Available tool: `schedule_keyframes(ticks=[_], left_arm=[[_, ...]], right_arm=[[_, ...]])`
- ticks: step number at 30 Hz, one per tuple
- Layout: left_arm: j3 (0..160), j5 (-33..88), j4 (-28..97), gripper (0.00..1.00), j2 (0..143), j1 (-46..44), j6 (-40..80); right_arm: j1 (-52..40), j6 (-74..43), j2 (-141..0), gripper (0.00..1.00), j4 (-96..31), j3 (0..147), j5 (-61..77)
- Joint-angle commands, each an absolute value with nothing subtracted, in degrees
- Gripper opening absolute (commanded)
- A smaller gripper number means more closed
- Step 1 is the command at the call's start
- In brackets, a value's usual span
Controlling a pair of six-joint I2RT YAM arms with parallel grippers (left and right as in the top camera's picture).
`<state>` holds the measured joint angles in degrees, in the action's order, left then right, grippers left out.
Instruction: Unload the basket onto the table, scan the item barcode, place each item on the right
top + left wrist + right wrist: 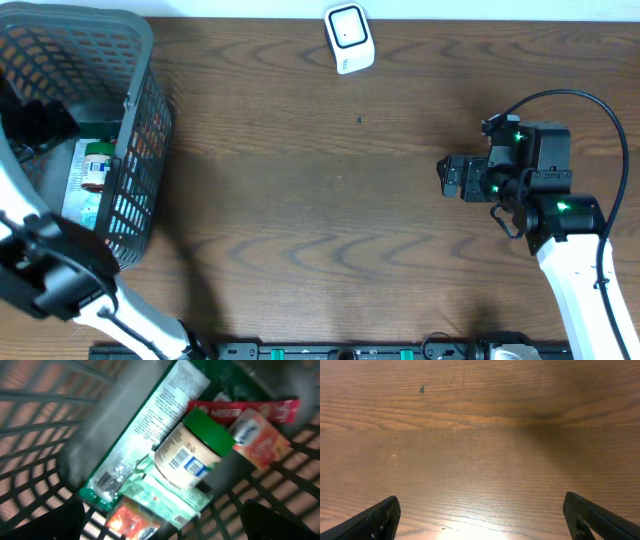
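The cream jar needs to be gripped next by my left gripper at its green-lid end (99,149) (208,432), with the fingers across the jar's sides. The barcode on the jar's body then stays free to scan.
Several grocery items lie in the grey mesh basket (140,110) at the table's left end. In the left wrist view a cream jar with a green lid (192,452) lies on a long green packet (145,425), and both show barcodes. A red sachet (240,410), an orange box (257,442) and a pale green packet (165,492) lie around the jar. My left gripper (160,530) hangs open inside the basket, above the pile and touching nothing. The white scanner (349,38) stands at the far edge. My right gripper (482,522) is open over bare wood.
The basket's mesh walls (35,420) close in around the left gripper on all sides. The right arm (560,215) stands at the table's right side, its gripper (450,178) pointing left. Brown wooden tabletop (320,200) stretches between basket and right arm.
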<state>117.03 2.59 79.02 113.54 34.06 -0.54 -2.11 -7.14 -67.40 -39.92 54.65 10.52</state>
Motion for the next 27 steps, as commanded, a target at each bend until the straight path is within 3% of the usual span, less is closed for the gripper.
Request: schedule_keyframes(ticks=[1,27], left_arm=[[117.2,2.2,78.3,1.00,118.1,34.0,-1.7],[106.1,3.9,68.5,1.00,125.4,30.4,-1.7]], right_arm=[[-2.2,-6.8,-67.6,0.99,-40.1,55.7,11.0],[-2.2,-6.8,-67.6,0.99,-40.1,55.7,11.0]])
